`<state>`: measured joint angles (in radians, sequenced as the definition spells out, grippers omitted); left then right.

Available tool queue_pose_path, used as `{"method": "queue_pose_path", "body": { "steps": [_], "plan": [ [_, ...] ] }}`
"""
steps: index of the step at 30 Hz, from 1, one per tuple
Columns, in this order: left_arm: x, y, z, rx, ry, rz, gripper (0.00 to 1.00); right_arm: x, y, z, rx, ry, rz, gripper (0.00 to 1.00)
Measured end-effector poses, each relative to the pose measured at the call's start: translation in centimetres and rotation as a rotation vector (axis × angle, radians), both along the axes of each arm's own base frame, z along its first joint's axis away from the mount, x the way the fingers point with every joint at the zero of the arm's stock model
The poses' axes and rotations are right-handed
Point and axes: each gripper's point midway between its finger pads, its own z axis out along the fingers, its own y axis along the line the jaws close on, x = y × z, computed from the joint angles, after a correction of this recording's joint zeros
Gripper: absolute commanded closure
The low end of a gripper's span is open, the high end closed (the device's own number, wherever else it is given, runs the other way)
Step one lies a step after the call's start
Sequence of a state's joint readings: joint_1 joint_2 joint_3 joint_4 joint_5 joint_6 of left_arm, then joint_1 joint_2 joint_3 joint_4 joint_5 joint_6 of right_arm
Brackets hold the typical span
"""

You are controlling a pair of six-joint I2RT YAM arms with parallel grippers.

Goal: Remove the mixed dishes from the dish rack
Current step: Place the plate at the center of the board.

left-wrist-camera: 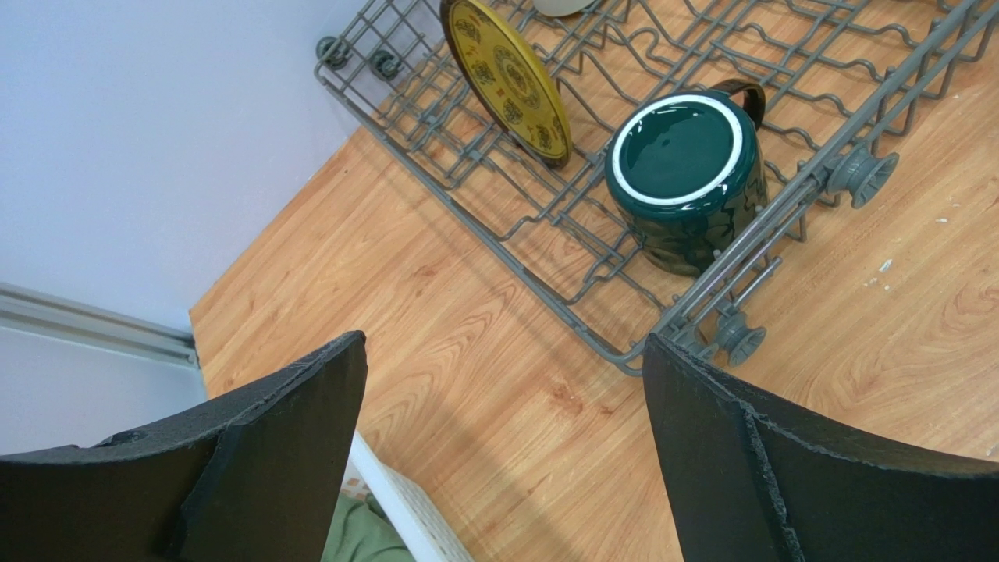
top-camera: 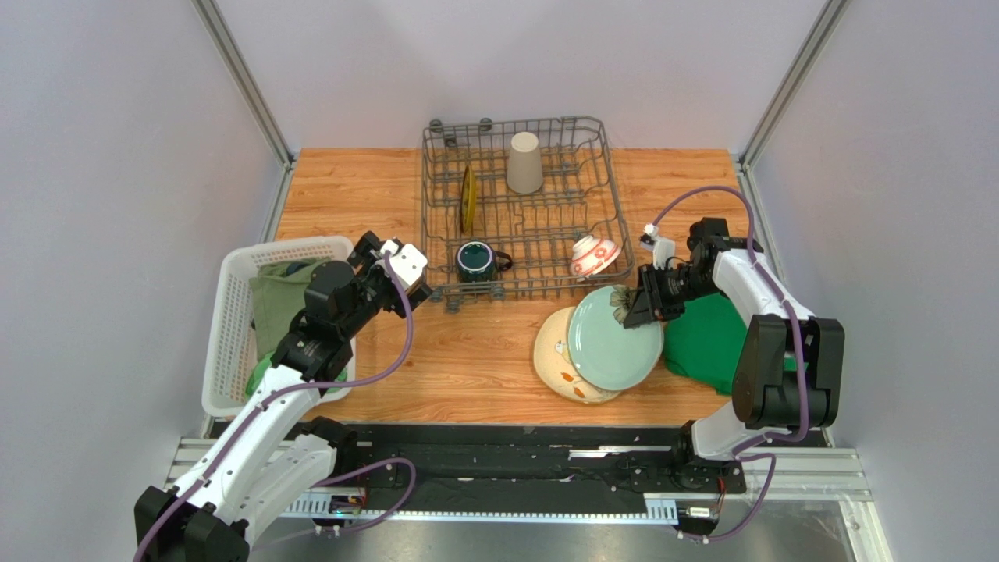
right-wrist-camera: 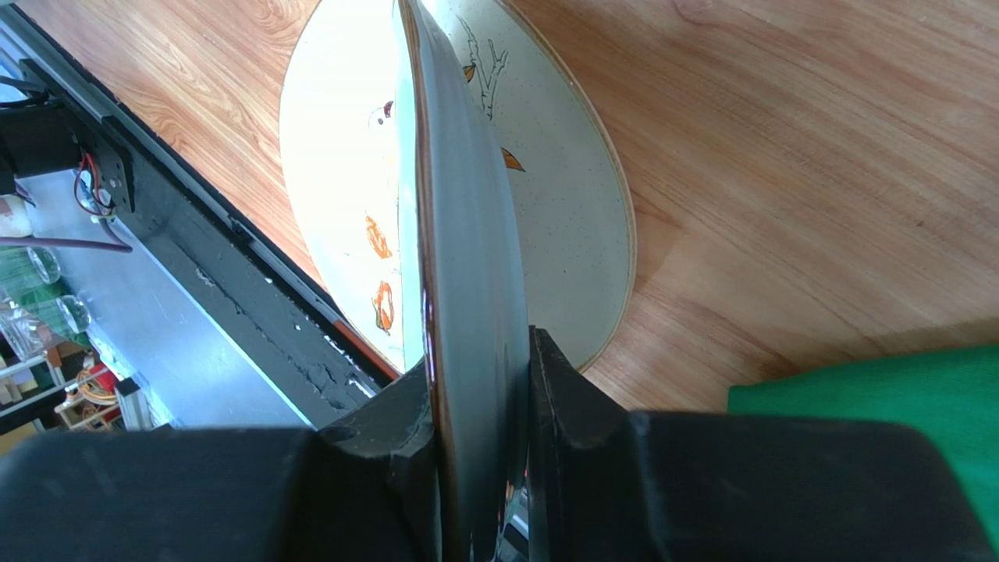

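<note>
The cream bird plate (top-camera: 561,361) is below the pale green plate, so the pale green plate would settle off-centre on the cream plate. It is time for my right gripper to release the pale green plate.
The dark grey wire dish rack (top-camera: 610,193) stands at the back centre. In it are the yellow patterned plate (top-camera: 467,197) on edge, the beige tumbler (top-camera: 524,162) upside down, the dark teal mug (top-camera: 475,260) and the red-and-white bowl (top-camera: 593,254). My right gripper (top-camera: 644,307) is shut on the rim of the pale green plate (top-camera: 614,337), held over the cream bird plate (top-camera: 561,361) on the table. In the right wrist view the green plate (right-wrist-camera: 463,258) stands edge-on between the fingers. My left gripper (top-camera: 399,267) is open and empty, left of the rack's front corner; its view shows the mug (left-wrist-camera: 686,176) ahead.
A white slatted basket (top-camera: 231,316) with a green cloth (top-camera: 281,302) sits at the left, under my left arm. A green cloth (top-camera: 709,340) lies at the right beside the plates. Grey walls close in the back and both sides.
</note>
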<state>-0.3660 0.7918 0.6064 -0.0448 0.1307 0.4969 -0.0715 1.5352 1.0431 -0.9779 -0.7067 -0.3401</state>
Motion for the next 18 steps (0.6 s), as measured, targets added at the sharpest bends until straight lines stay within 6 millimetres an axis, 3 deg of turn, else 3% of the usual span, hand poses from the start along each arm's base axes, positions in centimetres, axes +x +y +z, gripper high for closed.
{"method": "queue_pose_path", "body": {
  "steps": [8,18],
  "plan": [
    [0.00,0.01,0.00,0.002,-0.001,-0.001,0.05,-0.03,0.00,-0.04,-0.001,0.009,-0.010,0.73],
    [-0.03,0.04,0.14,0.005,-0.007,-0.002,0.05,-0.04,-0.22,-0.28,-0.023,0.018,-0.020,0.60]
  ]
}}
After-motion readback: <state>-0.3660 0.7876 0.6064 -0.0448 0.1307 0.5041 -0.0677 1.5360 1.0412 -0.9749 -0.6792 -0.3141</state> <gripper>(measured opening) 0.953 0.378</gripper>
